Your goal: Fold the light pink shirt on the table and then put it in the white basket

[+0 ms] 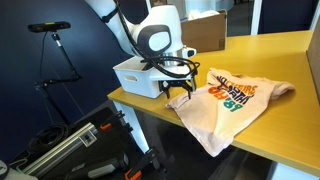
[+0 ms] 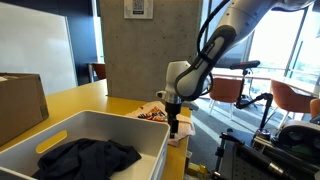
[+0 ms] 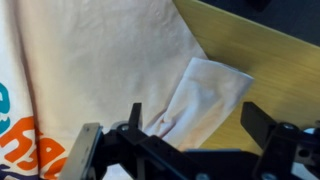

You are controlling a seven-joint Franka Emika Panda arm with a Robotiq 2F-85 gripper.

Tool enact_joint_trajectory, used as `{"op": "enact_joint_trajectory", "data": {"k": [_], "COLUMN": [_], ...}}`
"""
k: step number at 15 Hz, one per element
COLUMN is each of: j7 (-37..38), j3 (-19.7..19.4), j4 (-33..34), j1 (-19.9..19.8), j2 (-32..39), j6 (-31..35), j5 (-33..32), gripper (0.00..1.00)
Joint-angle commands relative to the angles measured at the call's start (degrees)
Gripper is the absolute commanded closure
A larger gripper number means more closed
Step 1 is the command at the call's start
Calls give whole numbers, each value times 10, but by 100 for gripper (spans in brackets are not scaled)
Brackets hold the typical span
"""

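My gripper takes the light pink shirt (image 1: 228, 103) by the sleeve nearest the white basket next, to fold that side of the shirt across the rest.
The light pink shirt (image 1: 228, 103) lies spread on the yellow wood table (image 1: 290, 50), its orange and teal print facing up and one corner hanging over the table's edge. In the wrist view the shirt (image 3: 110, 70) fills the left side, with a sleeve (image 3: 205, 95) lying on the table (image 3: 270, 70). My gripper (image 1: 180, 88) hovers over the shirt's edge beside the white basket (image 1: 135, 75). Its jaws (image 3: 190, 125) are open around the sleeve and are not closed on it. The basket (image 2: 60, 145) holds dark cloth (image 2: 85, 157).
A brown cardboard box (image 1: 205, 30) stands behind the basket and also shows in an exterior view (image 2: 20, 105). A tripod (image 1: 50, 50) and dark equipment (image 1: 70, 145) stand below the table edge. Chairs (image 2: 235, 90) stand farther off.
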Motion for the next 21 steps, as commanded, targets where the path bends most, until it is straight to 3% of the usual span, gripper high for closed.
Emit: {"op": "enact_joint_trajectory", "data": {"k": [1, 4, 5, 6, 16, 21], "j7": [2, 6, 7, 6, 23, 29], "j3": [8, 5, 6, 6, 12, 32], "j4": [46, 74, 81, 85, 78, 71], "j1": [-2, 5, 6, 5, 25, 40], "j2": [37, 63, 70, 73, 43, -15], "j6": [-28, -37, -37, -36, -33, -45], "j5": [-27, -42, -45, -47, -58, -52], "gripper": [0, 0, 6, 26, 100, 99]}}
